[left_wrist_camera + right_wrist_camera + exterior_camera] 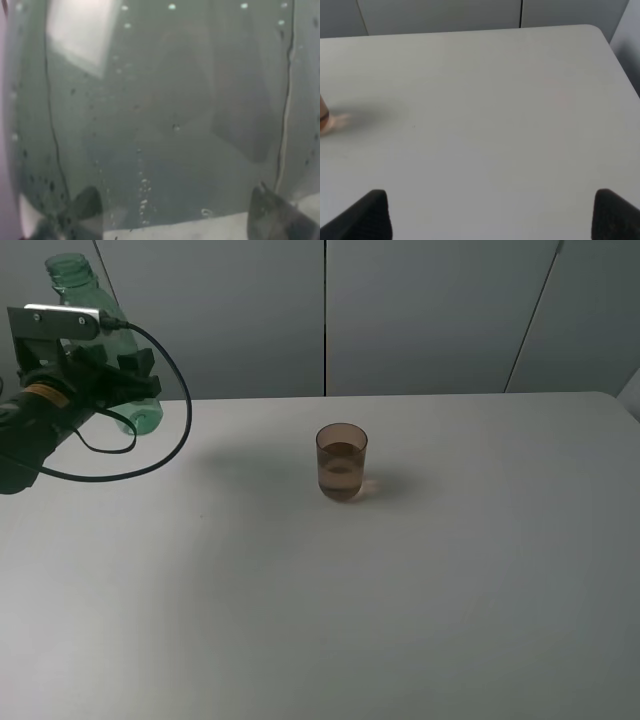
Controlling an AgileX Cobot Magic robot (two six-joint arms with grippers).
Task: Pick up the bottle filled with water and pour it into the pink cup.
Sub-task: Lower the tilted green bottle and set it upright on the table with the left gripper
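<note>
The green bottle (72,276) has its base (143,424) above the table. My left gripper needs to keep holding the bottle until I lower it.
The green transparent bottle (72,276) is held tilted above the table's far left, uncapped neck up, base (146,418) near the back edge. My left gripper (118,380) is shut on its body. In the left wrist view the bottle (165,125) fills the frame between the dark fingertips (82,205), with droplets on its wall. The pink cup (342,462) stands upright mid-table, well to the right of the bottle, with liquid in it. My right gripper (490,215) is open over bare table, and a sliver of the pink cup (322,117) shows at that view's edge.
The white table (420,600) stretches wide around the cup. Grey wall panels (430,310) stand behind its back edge. A black cable (170,440) loops from the left arm over the table's left side.
</note>
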